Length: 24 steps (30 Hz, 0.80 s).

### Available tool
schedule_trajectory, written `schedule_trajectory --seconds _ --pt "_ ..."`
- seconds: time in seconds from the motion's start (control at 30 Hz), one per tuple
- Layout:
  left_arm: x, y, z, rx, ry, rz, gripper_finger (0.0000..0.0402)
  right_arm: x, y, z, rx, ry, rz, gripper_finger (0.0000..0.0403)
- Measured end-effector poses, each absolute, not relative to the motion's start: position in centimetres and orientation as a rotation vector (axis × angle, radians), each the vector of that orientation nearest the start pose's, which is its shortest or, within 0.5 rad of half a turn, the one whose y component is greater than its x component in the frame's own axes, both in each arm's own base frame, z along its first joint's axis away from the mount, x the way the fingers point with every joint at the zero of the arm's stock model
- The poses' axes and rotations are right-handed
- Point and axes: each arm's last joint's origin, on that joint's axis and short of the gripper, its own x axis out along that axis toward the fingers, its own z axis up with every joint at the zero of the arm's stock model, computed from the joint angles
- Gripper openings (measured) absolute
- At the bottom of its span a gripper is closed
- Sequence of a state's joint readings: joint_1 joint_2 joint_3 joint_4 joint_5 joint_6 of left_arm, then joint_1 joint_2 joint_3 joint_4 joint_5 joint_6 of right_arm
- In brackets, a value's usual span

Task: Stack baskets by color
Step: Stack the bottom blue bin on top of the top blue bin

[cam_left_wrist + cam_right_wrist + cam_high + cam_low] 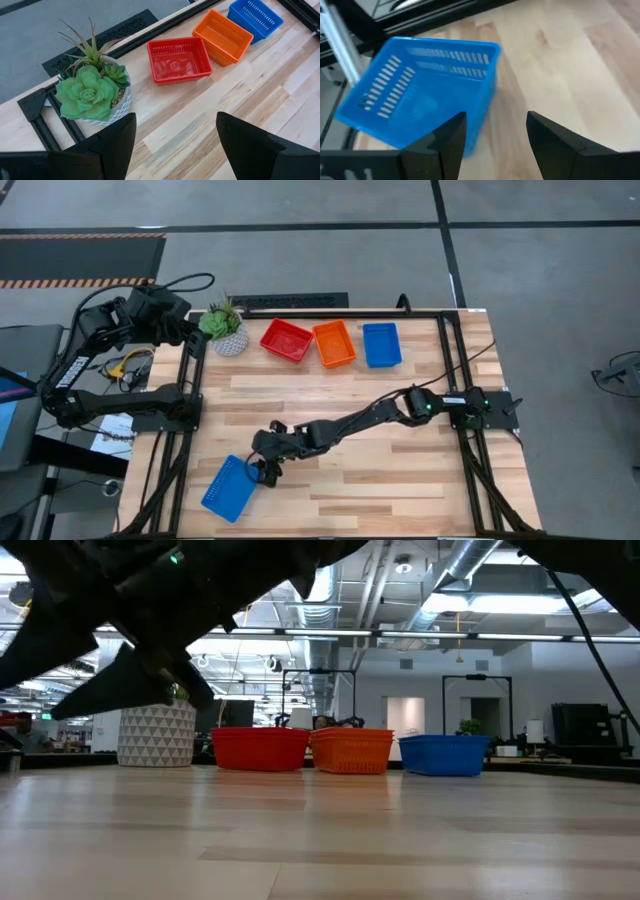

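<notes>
The remaining blue basket should next be picked up by its rim [250,471] [490,65] with my right gripper, so that the blue baskets can be stacked together.
A blue basket [230,487] lies slanted at the table's near left, its bottom on the wood. My right gripper [267,470] reaches across the table to its far end wall [487,90] and is open. One finger [447,142] is in front of that wall's corner and the other [547,140] is over bare wood. A red basket [286,340], an orange basket [334,343] and another blue basket [381,344] stand in a row at the far edge. My left gripper [175,125] waits open, high over the far left. My right gripper stands open at the near blue basket's far end wall [482,125], slanting down from the table's right. Its own finger hides the corner, so I cannot tell whether it touches the basket. The basket rests flat on the table.
A green plant in a white pot [226,328] stands left of the red basket. Black frame rails [190,430] run along the table's left and right sides. Bare wood [380,480] lies between the far row and the near edge.
</notes>
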State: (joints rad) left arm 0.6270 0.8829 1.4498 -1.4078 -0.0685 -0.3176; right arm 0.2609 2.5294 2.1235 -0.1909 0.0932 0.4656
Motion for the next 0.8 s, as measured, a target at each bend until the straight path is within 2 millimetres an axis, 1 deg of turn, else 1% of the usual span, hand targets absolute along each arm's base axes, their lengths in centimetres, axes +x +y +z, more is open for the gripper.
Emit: schedule_trajectory --seconds 0.1,0.17,0.27,0.43,0.57,0.63,0.7,0.8 --pt "7.3 5.5 41.8 -0.524 0.718 0.783 0.0263 54.6 14.2 15.8 0.342 0.615 0.017 0.0228" --pt "7.3 5.5 41.8 -0.524 0.718 0.784 0.0263 54.9 14.5 15.2 0.350 0.604 0.029 0.0228" --pt "7.3 5.5 41.7 -0.525 0.720 0.784 0.0263 54.6 14.8 14.1 0.348 0.653 0.036 0.0228" --pt "7.2 5.5 41.7 -0.522 0.728 0.785 0.0263 54.5 14.9 14.3 0.327 0.656 0.018 0.0227" --pt "7.2 5.5 41.7 -0.519 0.729 0.785 0.0263 54.5 14.6 14.1 0.327 0.669 0.010 0.0222" --pt "7.2 5.5 41.7 -0.520 0.729 0.785 0.0263 54.4 14.5 14.0 0.327 0.688 0.006 0.0213" --pt "7.2 5.5 41.7 -0.520 0.729 0.785 0.0263 54.1 14.5 13.7 0.342 0.735 -0.012 0.0193" --pt "7.2 5.5 41.7 -0.520 0.729 0.785 0.0263 53.8 14.4 13.3 0.361 0.788 -0.029 0.0141"
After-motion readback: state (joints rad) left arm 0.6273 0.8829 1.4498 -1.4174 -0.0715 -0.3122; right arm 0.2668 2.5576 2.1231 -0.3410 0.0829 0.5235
